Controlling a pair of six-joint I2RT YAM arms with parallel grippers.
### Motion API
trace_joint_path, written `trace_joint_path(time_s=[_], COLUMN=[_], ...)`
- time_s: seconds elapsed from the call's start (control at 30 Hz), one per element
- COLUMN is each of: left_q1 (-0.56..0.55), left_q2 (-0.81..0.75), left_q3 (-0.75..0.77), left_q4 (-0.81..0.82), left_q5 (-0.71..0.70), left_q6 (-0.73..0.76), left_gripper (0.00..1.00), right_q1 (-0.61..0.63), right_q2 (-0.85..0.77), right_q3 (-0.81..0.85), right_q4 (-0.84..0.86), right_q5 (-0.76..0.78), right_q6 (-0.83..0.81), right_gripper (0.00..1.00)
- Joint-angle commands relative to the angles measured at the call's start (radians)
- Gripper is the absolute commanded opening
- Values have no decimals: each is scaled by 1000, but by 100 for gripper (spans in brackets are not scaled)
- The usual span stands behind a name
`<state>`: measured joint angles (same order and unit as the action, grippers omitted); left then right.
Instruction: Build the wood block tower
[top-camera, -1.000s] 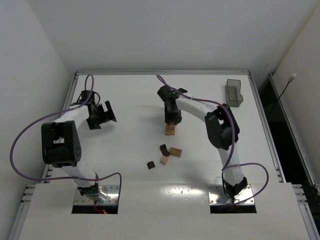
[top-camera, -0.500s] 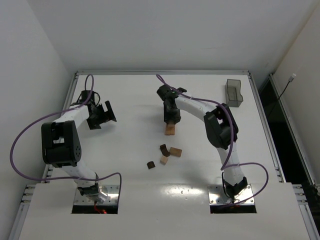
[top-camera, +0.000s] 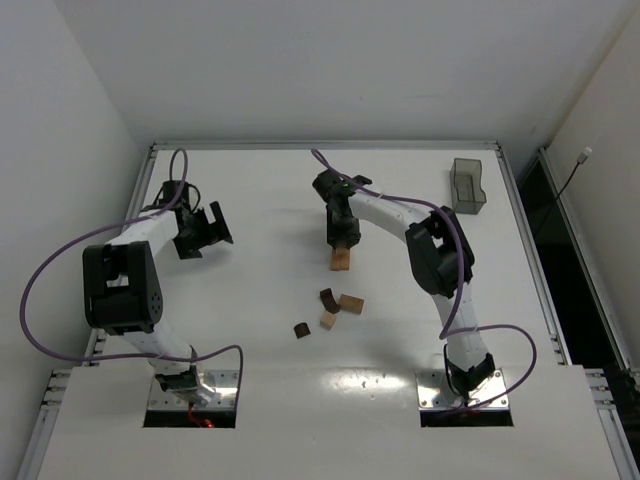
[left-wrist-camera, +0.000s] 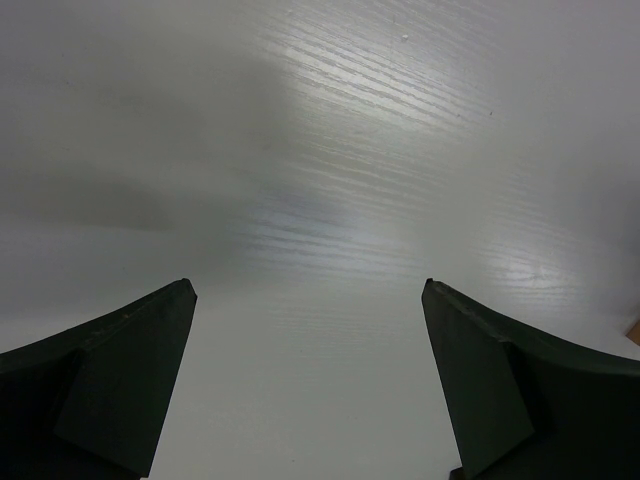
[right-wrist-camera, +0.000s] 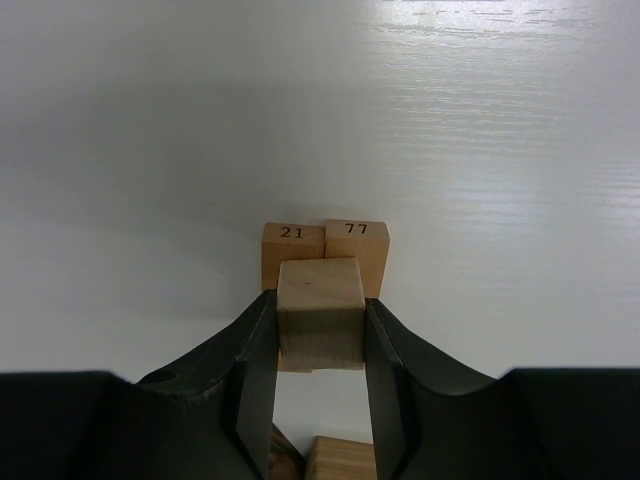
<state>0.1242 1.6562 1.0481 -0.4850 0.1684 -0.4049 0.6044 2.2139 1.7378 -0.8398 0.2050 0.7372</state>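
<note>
My right gripper opens next, since the light tan cube (right-wrist-camera: 318, 300) straddles the seam between the light tan bars and would end resting on both.
My right gripper (top-camera: 343, 238) is shut on a light tan cube (right-wrist-camera: 318, 300), its fingers (right-wrist-camera: 255, 340) pressing both sides. The cube is right over two light tan bars marked 21 (right-wrist-camera: 293, 245) and 77 (right-wrist-camera: 358, 245), which lie side by side on the table. I cannot tell whether it touches them. In the top view these bars (top-camera: 342, 261) show just below the gripper. Loose blocks lie nearer: a dark brown one (top-camera: 328, 299), a tan one (top-camera: 351, 303), a small tan one (top-camera: 327, 320) and a dark brown one (top-camera: 301, 329). My left gripper (top-camera: 205, 230) is open and empty.
A translucent grey bin (top-camera: 467, 185) stands at the far right of the white table (top-camera: 260, 290). A raised rim runs round the table. The left wrist view shows only bare table between the left fingers (left-wrist-camera: 130, 370).
The right arm has shifted very slightly to the left with the cube still held. The left arm and the loose blocks have not moved.
</note>
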Motion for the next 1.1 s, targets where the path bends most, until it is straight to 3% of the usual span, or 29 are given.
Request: trace_joint_path(time_s=[0.0, 0.03, 0.17, 0.2, 0.3, 0.37, 0.57, 0.7, 0.83, 1.0, 1.07], left_q1=[12, 12, 12, 12, 12, 12, 12, 12, 12, 12, 12], left_q2=[8, 8, 8, 8, 8, 8, -3, -22, -44, -53, -53], left_q3=[21, 21, 21, 21, 21, 21, 12, 3, 3, -7, 3], left_q4=[16, 16, 16, 16, 16, 16, 16, 16, 16, 5, 5], left_q5=[10, 10, 10, 10, 10, 10, 10, 29, 58, 83, 83], left_q6=[-8, -8, -8, -8, -8, -8, -8, -8, 3, 61, 72], left_gripper=[96, 96, 96, 96, 96, 96, 96, 96, 96, 99, 99], right_q1=[-3, -3, -3, -3, -3, -3, 15, 53, 100, 187, 237], right_q2=[10, 10, 10, 10, 1, -11, -89, -248, -446, -676, -700], right_q3=[37, 37, 37, 37, 28, 28, 2, -92, -246, -510, -601], right_q4=[11, 11, 11, 11, 22, 22, 66, 145, 206, 217, 193], right_q5=[-3, -3, -21, -21, -30, -30, -30, -54, -188, -492, -562], right_q6=[11, 11, 11, 11, 2, -7, -110, -243, -462, -907, -969], right_gripper=[8, 10, 35, 47, 66, 74, 77, 77, 77, 70, 64])
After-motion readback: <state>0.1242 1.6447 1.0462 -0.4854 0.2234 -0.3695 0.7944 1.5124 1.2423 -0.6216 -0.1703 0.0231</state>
